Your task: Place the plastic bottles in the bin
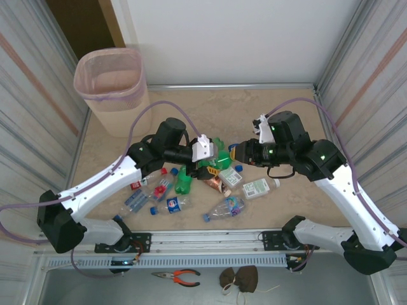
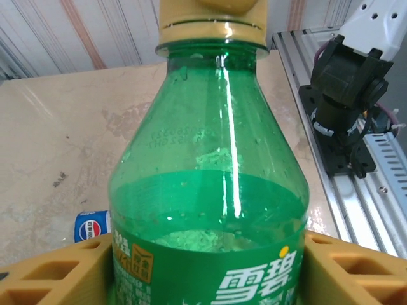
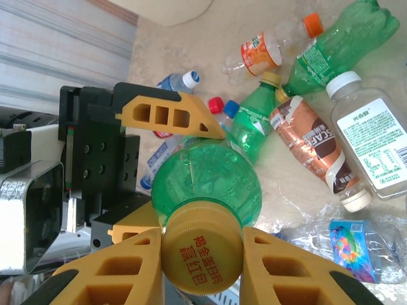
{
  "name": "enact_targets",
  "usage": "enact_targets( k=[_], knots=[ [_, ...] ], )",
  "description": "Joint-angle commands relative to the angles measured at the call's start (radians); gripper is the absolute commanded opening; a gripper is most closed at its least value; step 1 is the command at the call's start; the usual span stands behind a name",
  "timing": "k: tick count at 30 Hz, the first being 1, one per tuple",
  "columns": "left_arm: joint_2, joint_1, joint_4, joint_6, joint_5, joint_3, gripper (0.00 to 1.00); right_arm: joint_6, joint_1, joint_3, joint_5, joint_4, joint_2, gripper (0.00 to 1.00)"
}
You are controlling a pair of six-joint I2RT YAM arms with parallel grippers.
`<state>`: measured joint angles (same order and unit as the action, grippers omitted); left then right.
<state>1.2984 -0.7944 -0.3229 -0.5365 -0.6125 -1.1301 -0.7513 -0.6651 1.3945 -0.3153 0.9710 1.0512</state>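
Observation:
My left gripper holds the bottle's labelled body between its fingers. My right gripper should open now and let go of the cap.
A green plastic bottle (image 1: 223, 155) with a yellow cap (image 3: 202, 253) hangs tilted, cap end up, above the table between both arms. My right gripper (image 3: 202, 254) is shut on the cap. My left gripper (image 2: 206, 270) is shut on the bottle's labelled body (image 2: 210, 190), one yellow finger (image 2: 57, 273) on each side. Below lie several plastic bottles: a green one (image 1: 184, 181), a Pepsi one (image 1: 173, 203), a white-labelled one (image 3: 375, 140), a brown coffee one (image 3: 315, 149), an orange-capped one (image 3: 261, 54). The pink bin (image 1: 121, 117) stands at the back left, apart from both grippers.
Ribbed walls close in the left and right sides. A metal rail (image 1: 210, 240) runs along the front edge between the arm bases. Orange-handled pliers (image 1: 178, 275) and a brown cloth lump (image 1: 239, 277) lie beyond the rail. Bare tabletop lies between the bin and the bottle pile.

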Motion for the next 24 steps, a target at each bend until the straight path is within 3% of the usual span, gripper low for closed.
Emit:
enact_targets(
  k=[1,5,12,19,24],
  knots=[
    [-0.004,-0.008,0.022,-0.01,0.014,0.01,0.61,-0.017,0.009,-0.014,-0.007,-0.019,-0.018,0.19],
    [-0.01,-0.008,0.019,-0.011,0.023,0.01,0.57,-0.017,0.009,-0.013,-0.003,-0.02,-0.019,0.21],
    [-0.017,0.002,-0.018,-0.002,0.109,-0.016,0.57,-0.008,0.024,0.007,0.063,0.012,-0.045,0.5],
    [-0.03,0.069,-0.064,0.073,0.261,-0.065,0.57,0.014,0.093,0.011,0.127,0.07,-0.1,0.56],
    [-0.047,0.173,-0.087,0.157,0.36,-0.121,0.57,0.034,0.139,-0.009,0.14,0.09,-0.114,0.56]
  ],
)
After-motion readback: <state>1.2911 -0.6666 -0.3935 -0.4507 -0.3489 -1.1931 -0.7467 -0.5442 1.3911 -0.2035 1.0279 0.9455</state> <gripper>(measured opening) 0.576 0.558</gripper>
